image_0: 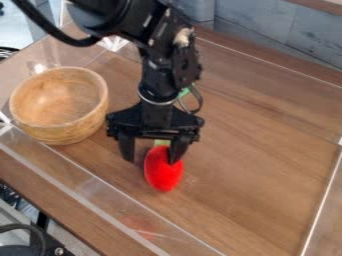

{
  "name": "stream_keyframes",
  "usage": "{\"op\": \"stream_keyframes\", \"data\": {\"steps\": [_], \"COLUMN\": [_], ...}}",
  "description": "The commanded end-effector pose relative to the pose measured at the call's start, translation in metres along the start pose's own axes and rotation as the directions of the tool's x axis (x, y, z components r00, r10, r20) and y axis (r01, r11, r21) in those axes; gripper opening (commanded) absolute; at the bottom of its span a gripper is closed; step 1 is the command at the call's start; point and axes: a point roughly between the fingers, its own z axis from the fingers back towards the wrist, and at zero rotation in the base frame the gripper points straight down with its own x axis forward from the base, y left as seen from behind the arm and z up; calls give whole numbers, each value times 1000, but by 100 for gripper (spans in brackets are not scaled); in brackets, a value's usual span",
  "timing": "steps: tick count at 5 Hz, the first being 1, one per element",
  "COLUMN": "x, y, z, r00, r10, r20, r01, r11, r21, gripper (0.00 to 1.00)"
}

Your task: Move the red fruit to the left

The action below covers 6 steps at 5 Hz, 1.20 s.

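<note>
The robot's gripper is going to grab its leafy top end (pixel 162 148) next, and so move the red fruit (pixel 163 172) to its new spot.
The red fruit (pixel 163 172) is a small bright red toy lying on the wooden table, near the front middle. My gripper (pixel 154 149) points straight down just above and behind it, open, with its black fingers (pixel 130 146) spread to either side of the fruit's top end. The right finger covers part of the fruit. Nothing is held between the jaws. The fruit's green top shows between the gripper's fingers.
A wooden bowl (pixel 58 103) stands at the left. A green object (pixel 191 97) peeks out behind the arm. Clear plastic walls (pixel 80 170) fence the table along the front, left and right edges.
</note>
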Motion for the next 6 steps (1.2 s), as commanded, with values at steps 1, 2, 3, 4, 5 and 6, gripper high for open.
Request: {"op": "stream_keyframes", "data": {"steps": [1,2,3,4,5,6], "x": [0,-1,6,12,12,11], "y": [1,3,6,8,-4,-19], "z": [15,24,30,32,12,-9], "r00": [1000,999,999,999,1000,1000], "r10": [-26,-36,-36,-36,-26,-16], "r20": [17,11,4,-3,-16,-27], "r01": [26,37,36,36,26,16], "r11": [1000,999,999,999,1000,1000], "r21": [-10,-12,-19,-19,-9,2], "gripper": [100,100,100,100,100,100]}}
